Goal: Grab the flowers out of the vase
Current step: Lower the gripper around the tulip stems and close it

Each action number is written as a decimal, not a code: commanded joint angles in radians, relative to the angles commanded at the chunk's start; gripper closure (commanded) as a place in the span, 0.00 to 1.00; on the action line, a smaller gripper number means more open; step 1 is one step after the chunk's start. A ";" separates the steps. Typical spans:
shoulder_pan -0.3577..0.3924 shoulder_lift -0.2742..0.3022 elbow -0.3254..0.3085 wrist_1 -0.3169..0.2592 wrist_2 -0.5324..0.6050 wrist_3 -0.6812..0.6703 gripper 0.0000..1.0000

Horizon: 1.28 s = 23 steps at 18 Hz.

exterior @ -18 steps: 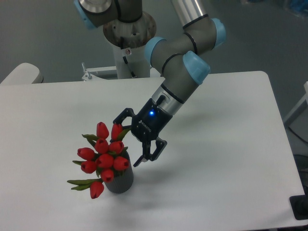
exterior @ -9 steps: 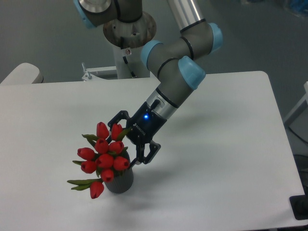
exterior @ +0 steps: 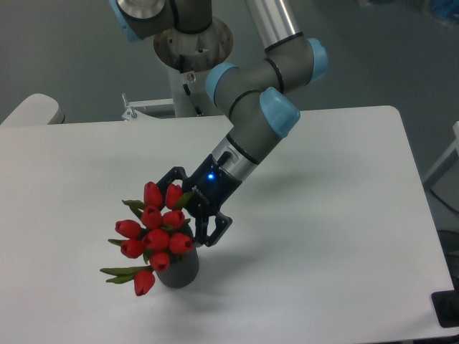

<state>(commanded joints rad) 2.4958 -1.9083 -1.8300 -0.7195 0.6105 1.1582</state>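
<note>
Next, my gripper grabs the flowers [exterior: 154, 229] by their stems, below the red tulip buds, to lift them out of the dark grey vase [exterior: 179, 271].
The flowers [exterior: 154, 229], a bunch of red closed tulip buds with green leaves, stand in the small dark grey vase [exterior: 179, 271] at the front left of the white table [exterior: 344, 215]. The bunch leans left and is wider than the vase. My gripper [exterior: 181, 208] is open, tilted down to the left, right against the bunch's upper right side. One finger [exterior: 169, 177] is by the top buds, the other finger [exterior: 211, 233] is just above the vase mouth. The buds nearest it sit between the jaws.
The robot base and mounting post [exterior: 192, 72] stand at the back of the table. A pale rounded object [exterior: 32, 109] sits beyond the table's back left corner. A dark object [exterior: 448, 308] is at the front right edge.
The gripper has moved left and slightly down toward the bunch, from beside it to having its open fingers around the nearest buds. Flowers and vase have not moved.
</note>
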 joint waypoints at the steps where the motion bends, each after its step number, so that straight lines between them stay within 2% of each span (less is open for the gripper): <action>1: 0.000 -0.002 0.000 0.000 0.000 0.000 0.07; 5: 0.003 -0.003 0.009 0.002 0.000 0.000 0.20; 9: 0.005 -0.003 0.011 0.002 0.000 0.000 0.45; 12: 0.009 -0.003 0.014 0.002 -0.002 0.000 0.56; 19: 0.014 0.003 0.023 0.002 -0.006 -0.003 0.60; 23: 0.032 0.012 0.026 0.002 -0.060 -0.035 0.60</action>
<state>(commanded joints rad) 2.5280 -1.8960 -1.8040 -0.7179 0.5508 1.1230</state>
